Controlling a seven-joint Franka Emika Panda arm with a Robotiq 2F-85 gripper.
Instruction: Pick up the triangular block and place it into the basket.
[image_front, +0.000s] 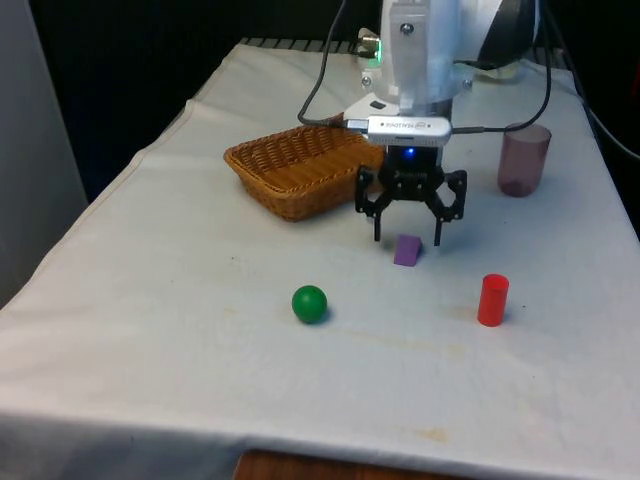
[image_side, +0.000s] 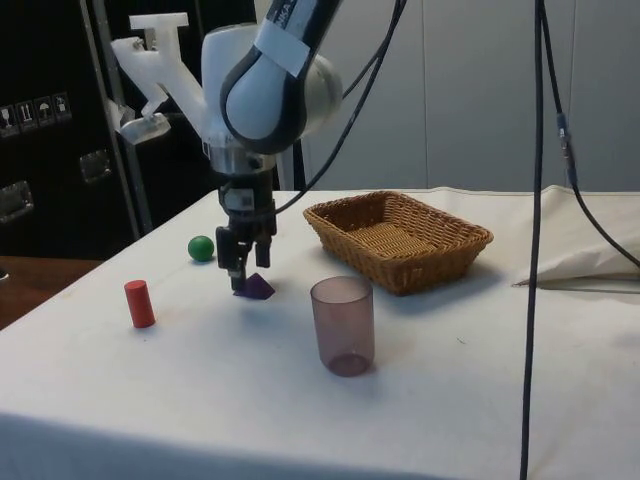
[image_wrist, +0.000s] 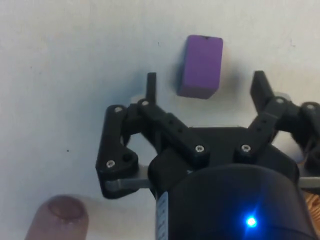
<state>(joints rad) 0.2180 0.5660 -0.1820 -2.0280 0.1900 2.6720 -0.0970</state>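
The purple triangular block (image_front: 407, 250) needs to go into the wicker basket (image_front: 296, 170), so my gripper should grab it by its long sides next.
A small purple triangular block (image_front: 407, 250) (image_side: 254, 288) (image_wrist: 200, 65) lies on the white cloth. My black gripper (image_front: 408, 240) (image_side: 246, 279) (image_wrist: 204, 86) hangs open just above it, one finger on each side, with the block a little beyond the fingertips (image_wrist: 151, 82) and not touched. The woven wicker basket (image_front: 296, 170) (image_side: 400, 238) stands nearby, to the front view's left of the gripper and further back.
A green ball (image_front: 309, 304) (image_side: 201, 248) and an upright red cylinder (image_front: 492, 300) (image_side: 139, 303) stand nearer the table's front edge. A translucent purple cup (image_front: 524, 160) (image_side: 343, 326) (image_wrist: 56, 217) stands at the front view's right of the gripper.
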